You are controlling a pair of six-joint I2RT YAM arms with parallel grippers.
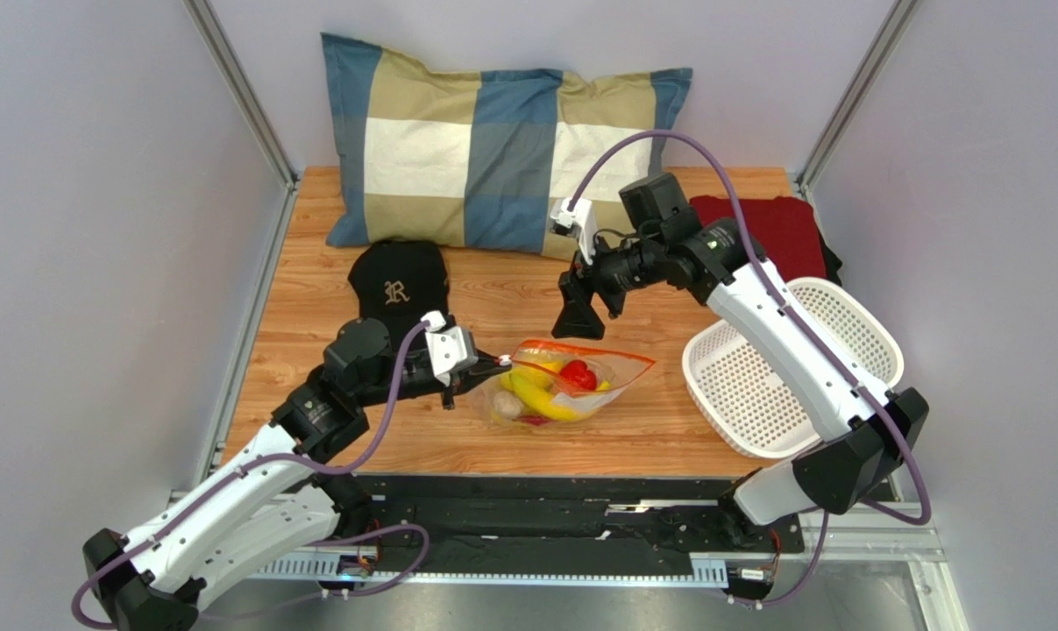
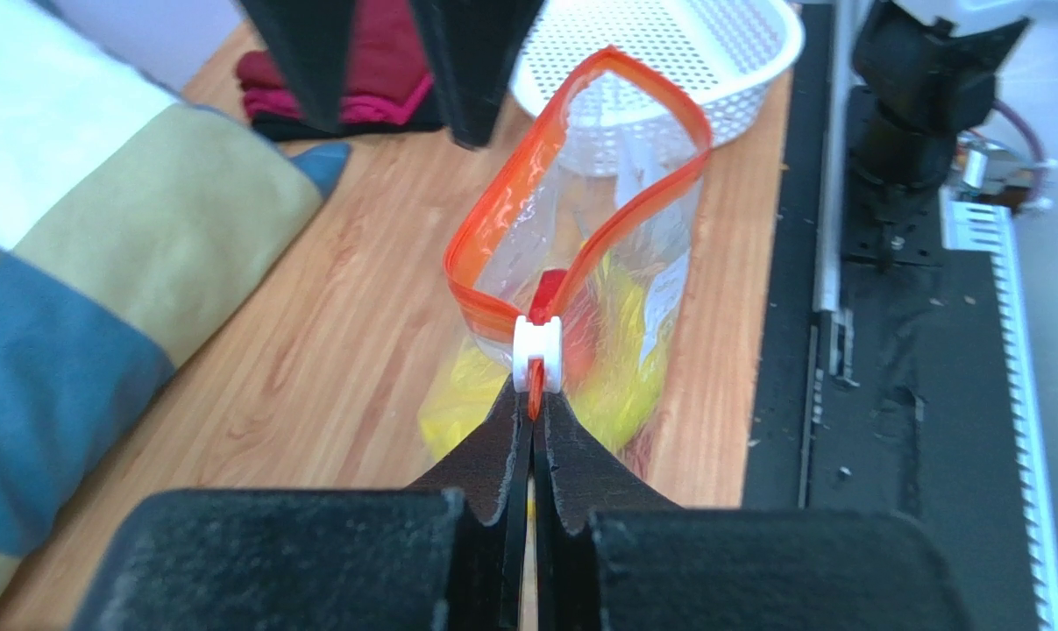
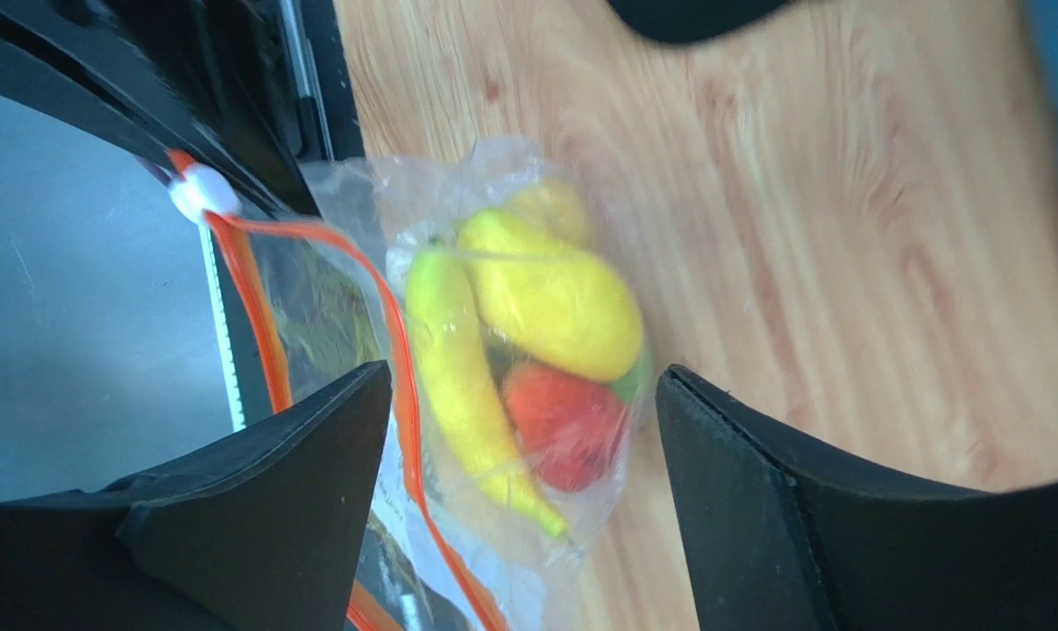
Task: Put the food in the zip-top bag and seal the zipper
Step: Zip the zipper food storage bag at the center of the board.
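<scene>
I need to grab the white slider (image 1: pixel 505 360) (image 3: pixel 205 193) with my right gripper next, while my left gripper holds the orange zipper end. Then I can seal the zipper.
The zip-top bag (image 1: pixel 616 373) lies on the wooden table with the food inside: a yellow banana (image 1: pixel 541 395), a red piece (image 1: pixel 576 375) and a beige round piece (image 1: pixel 508 412). My left gripper (image 1: pixel 488 368) is shut on the orange end of the zipper (image 2: pixel 494 237), right behind its white slider (image 2: pixel 537 352). The bag (image 2: pixel 626 263) mouth stands open in a loop. My right gripper (image 1: pixel 580 316) hangs open above the bag. In the right wrist view it (image 3: pixel 521 379) frames the banana (image 3: pixel 462 381), a lemon-like piece (image 3: pixel 560 303) and the red piece (image 3: pixel 567 421).
A white perforated basket (image 1: pixel 784 368) sits at the right, a folded red cloth (image 1: pixel 771 224) behind it. A black cap (image 1: pixel 398 279) and a checked pillow (image 1: pixel 494 145) lie at the back. Black rails run along the table's near edge (image 1: pixel 560 526).
</scene>
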